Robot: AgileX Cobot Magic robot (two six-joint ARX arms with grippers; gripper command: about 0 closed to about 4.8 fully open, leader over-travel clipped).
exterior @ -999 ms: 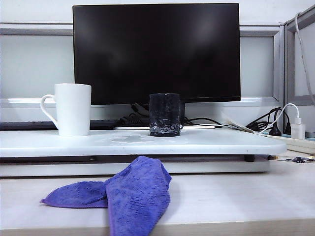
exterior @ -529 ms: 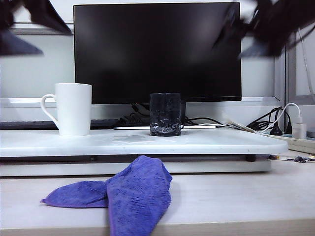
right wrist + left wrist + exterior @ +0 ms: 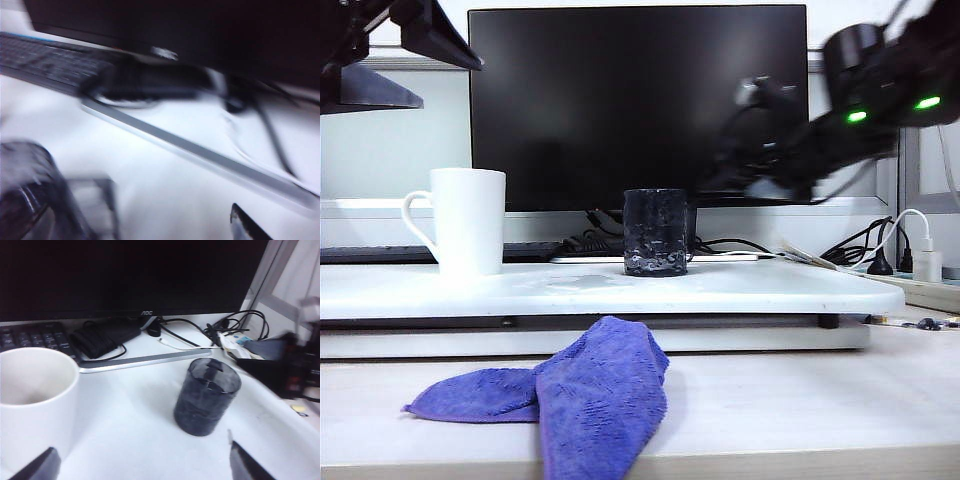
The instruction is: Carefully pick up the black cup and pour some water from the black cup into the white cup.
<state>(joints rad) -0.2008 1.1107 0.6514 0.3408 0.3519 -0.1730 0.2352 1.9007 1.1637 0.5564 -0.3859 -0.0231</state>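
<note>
My right gripper should grab the black cup by its side handle [image 3: 691,232] to keep it level, because glints of water show inside.
The black cup [image 3: 655,232], short dark dimpled glass, stands mid-way along the white board [image 3: 770,290], with pale glints of water [image 3: 654,263] low inside. The tall white cup [image 3: 468,222] stands at the board's left, its handle pointing left. My left gripper [image 3: 448,84] hangs open, high above the white cup. From its wrist, the white cup [image 3: 35,405] and black cup [image 3: 207,396] both lie ahead of the open left gripper [image 3: 142,467]. My right gripper [image 3: 735,150], blurred, hovers open, up and right of the black cup. The black cup [image 3: 25,195] sits beside the empty right gripper [image 3: 170,220].
A big black monitor [image 3: 638,105] stands right behind the cups, with a keyboard [image 3: 30,335], a cable bundle [image 3: 95,340] and loose wires at its foot. A purple cloth [image 3: 580,395] lies on the desk in front. A plugged-in power strip [image 3: 920,265] is at the right.
Both arms have come into the exterior view from above. The right one has swung down fast toward the black cup; the left hangs high at top left. Neither cup has moved.
</note>
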